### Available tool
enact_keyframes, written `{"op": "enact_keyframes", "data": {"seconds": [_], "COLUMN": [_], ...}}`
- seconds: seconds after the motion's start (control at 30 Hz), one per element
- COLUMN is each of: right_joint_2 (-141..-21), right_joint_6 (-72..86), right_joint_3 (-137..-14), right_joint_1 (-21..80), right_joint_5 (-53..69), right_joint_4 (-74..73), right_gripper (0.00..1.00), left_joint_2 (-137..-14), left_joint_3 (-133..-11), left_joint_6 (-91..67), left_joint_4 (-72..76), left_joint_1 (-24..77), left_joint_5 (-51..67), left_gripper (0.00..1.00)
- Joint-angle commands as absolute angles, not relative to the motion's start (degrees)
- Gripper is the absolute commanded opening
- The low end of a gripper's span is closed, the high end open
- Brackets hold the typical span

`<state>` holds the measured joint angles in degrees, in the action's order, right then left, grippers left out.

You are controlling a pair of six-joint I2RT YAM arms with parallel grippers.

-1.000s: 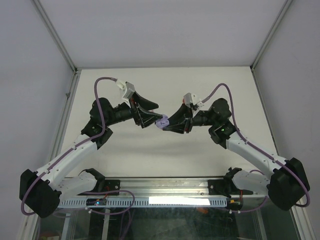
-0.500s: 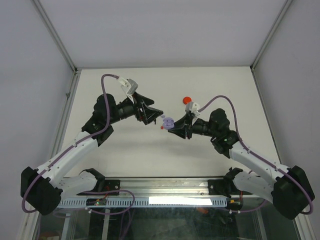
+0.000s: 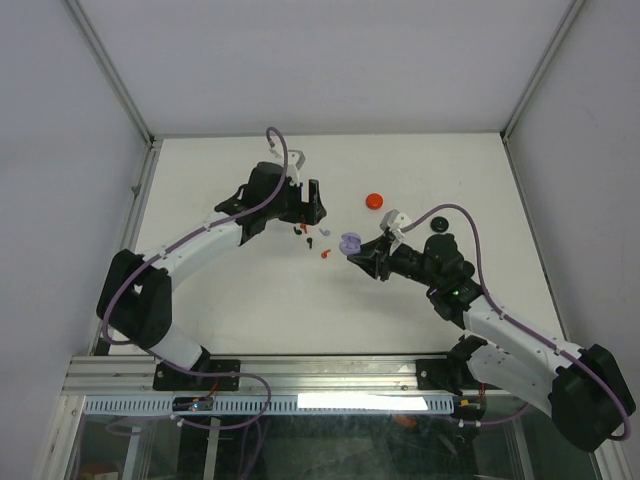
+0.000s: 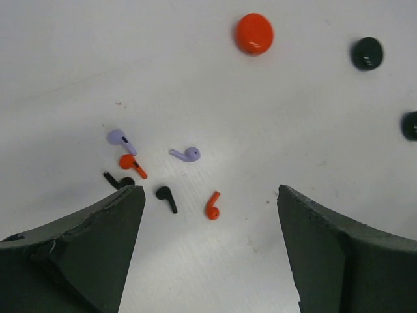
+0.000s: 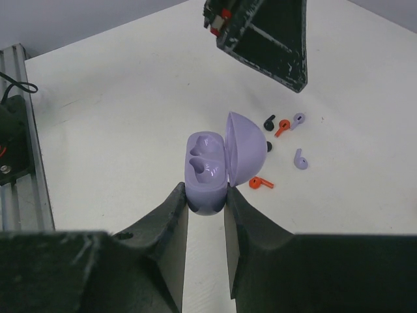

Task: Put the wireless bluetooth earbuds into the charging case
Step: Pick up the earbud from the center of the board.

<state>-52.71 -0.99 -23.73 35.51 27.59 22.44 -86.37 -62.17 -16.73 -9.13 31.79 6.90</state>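
A lavender earbud should be grabbed next with my left gripper by its round head [image 5: 301, 163]. The stem then stays free to go into the charging case [image 5: 207, 176].
My right gripper [image 5: 206, 194] is shut on the base of a lavender charging case [image 5: 207, 176], held above the table with its lid hinged open and both sockets empty. It also shows in the top view [image 3: 350, 243]. Several tiny earbuds lie loose on the white table under my left gripper [image 4: 210, 190], which is open and empty above them: two lavender [image 4: 187, 154] [image 4: 118, 138], two red [image 4: 212, 206] [image 4: 132, 164] and two black [image 4: 166, 197] [image 4: 117, 180]. The left gripper [image 3: 308, 205] hangs just left of the case.
A closed red round case [image 4: 254, 34] lies beyond the earbuds; it also shows in the top view [image 3: 374, 200]. A black round case [image 4: 367, 53] lies to its right, with another dark object [image 4: 410, 125] at the view's edge. Enclosure walls ring the table.
The grippers have drawn apart. My left arm has swung down and now points down over the earbuds. My right gripper has dropped lower, still holding the open case.
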Motion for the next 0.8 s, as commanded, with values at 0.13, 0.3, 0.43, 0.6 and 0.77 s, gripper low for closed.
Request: {"op": "enact_keyframes", "data": {"seconds": [0.13, 0.3, 0.43, 0.6, 0.77], "right_joint_2": [-52.9, -53.3, -53.7, -54.4, -55.5], "right_joint_6": [-4.0, -4.1, -4.2, -4.5, -4.7], "right_joint_3": [-23.0, -23.1, -23.3, -23.8, -24.4], "right_joint_1": [35.8, 35.8, 35.8, 35.8, 35.8], "right_joint_5": [27.3, 27.1, 27.0, 27.1, 27.7], "right_joint_4": [28.1, 28.3, 28.0, 27.6, 27.1], "right_gripper": [0.00, 0.00, 0.00, 0.00, 0.00], "left_joint_2": [-98.4, -106.4, -112.2, -116.5, -119.1], "left_joint_3": [-73.8, -80.2, -85.1, -89.4, -91.6], "left_joint_6": [-16.9, -15.6, -14.6, -14.0, -13.3], "left_joint_4": [-18.0, -21.7, -25.1, -27.6, -29.7], "left_joint_1": [29.6, 28.8, 28.2, 27.6, 27.6], "left_joint_5": [-0.6, -1.1, -2.3, -1.2, -1.1], "left_gripper": [0.81, 0.73, 0.66, 0.54, 0.46]}}
